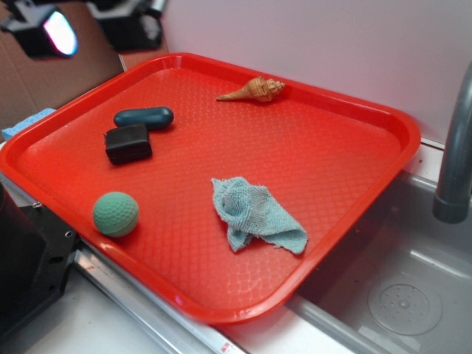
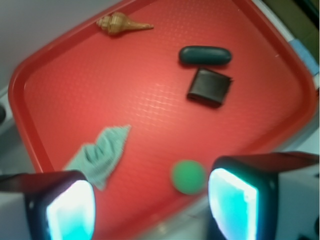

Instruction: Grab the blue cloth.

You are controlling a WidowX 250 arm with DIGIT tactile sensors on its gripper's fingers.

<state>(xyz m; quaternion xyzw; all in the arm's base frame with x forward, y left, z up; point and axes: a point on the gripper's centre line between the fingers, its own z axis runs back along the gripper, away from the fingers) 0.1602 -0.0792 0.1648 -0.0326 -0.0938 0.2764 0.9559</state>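
Note:
The outer corner (image 1: 289,234) of the blue cloth lies flat on the tray, so I need to grab the cloth by its raised crumpled fold (image 1: 242,203) next.
The blue cloth (image 1: 254,214) is a small crumpled pale teal rag lying on the red tray (image 1: 324,147), right of its middle near the front. In the wrist view it (image 2: 102,152) lies at the lower left, just above the left finger. My gripper (image 2: 152,207) hangs high above the tray's near edge, jaws wide apart and empty; its two fingers (image 2: 70,210) glow pale cyan at the bottom of the wrist view. In the exterior view the gripper (image 1: 55,29) shows only at the top left, far from the cloth.
On the tray: a green ball (image 1: 116,214) front left, a black block (image 1: 128,143), a dark teal capsule (image 1: 144,117), a seashell (image 1: 254,90) at the back. A grey faucet (image 1: 453,147) and sink (image 1: 398,295) stand to the right.

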